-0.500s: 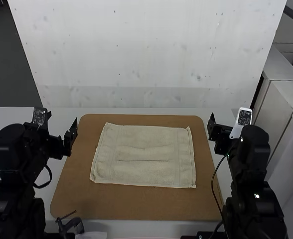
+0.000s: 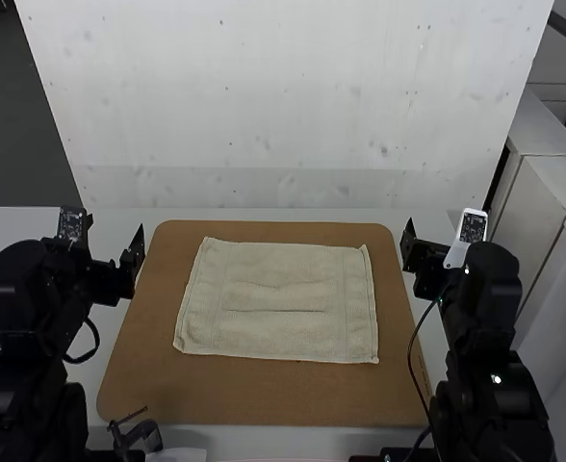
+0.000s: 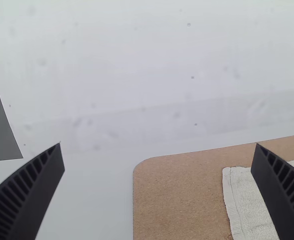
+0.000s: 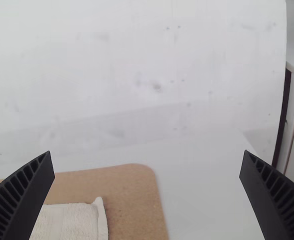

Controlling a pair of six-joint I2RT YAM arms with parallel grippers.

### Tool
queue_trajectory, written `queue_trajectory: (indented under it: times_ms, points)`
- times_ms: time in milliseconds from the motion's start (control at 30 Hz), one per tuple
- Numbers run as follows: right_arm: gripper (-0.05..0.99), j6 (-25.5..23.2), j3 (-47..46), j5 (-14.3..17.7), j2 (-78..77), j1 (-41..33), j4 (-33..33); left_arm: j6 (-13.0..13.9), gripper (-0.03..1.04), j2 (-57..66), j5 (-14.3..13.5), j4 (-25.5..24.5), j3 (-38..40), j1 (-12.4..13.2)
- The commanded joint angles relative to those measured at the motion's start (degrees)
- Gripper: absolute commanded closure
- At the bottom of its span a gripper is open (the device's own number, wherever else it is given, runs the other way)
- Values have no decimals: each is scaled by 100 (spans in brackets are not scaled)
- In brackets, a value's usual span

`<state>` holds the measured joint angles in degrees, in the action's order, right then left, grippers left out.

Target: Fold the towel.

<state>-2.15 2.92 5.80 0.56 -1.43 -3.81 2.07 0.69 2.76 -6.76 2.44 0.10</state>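
The towel's upper corner peaks up from the board while the rest lies flat, so to fold the towel, my right gripper should next grab that raised corner (image 2: 364, 248) (image 4: 98, 202).
The cream towel (image 2: 278, 300) lies spread out on the brown board, with slight creases across its middle. My left gripper (image 2: 137, 252) is to the left of the towel, above the board's left edge. Seen from its wrist, the left gripper (image 3: 158, 145) is open with nothing held, and the towel (image 3: 247, 205) shows behind one finger. To the right of the towel is my right gripper (image 2: 408, 241), near the board's right edge. In its wrist view the right gripper (image 4: 147, 152) stands open and holds nothing; a towel corner (image 4: 87, 220) is visible there.
The rounded brown board (image 2: 264, 399) lies on the white table (image 2: 172, 438). A pale upright panel (image 2: 283, 115) rises behind the table. A thin black cable hangs by the right arm, and a small black device (image 2: 139, 435) lies at the front left.
My left gripper has shifted slightly to the left, away from the towel. The right arm and the towel look the same.
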Motion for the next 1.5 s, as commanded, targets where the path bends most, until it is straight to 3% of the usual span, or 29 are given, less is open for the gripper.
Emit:
queue_trajectory:
  times_ms: [0, 367, 467, 633, 867, 1100, 1467]
  points:
    - [-2, -66, 51, 70, -82, -50, 47, -57, 5, -78, -127, 44, 46, -19]
    - [-3, -57, 60, 149, -73, -68, 3, -13, 3, -60, -382, 44, 20, -27]
    - [-3, -40, 60, 44, -82, -85, -14, 48, 3, -60, -479, 44, 29, -36]
    - [-3, 13, 517, -27, 76, -121, -392, 83, 4, 186, -496, -185, 662, -27]
    - [-3, 4, 1044, -35, 1227, -121, -594, -4, 4, 1671, -681, -607, 1532, -124]
    - [-3, 13, 1835, -35, 2950, -129, -805, -250, 4, 3605, -725, -1345, 2525, -607]
    - [0, -57, 2802, -352, 5543, -235, -533, -567, 4, 6391, -443, -1626, 3615, -845]
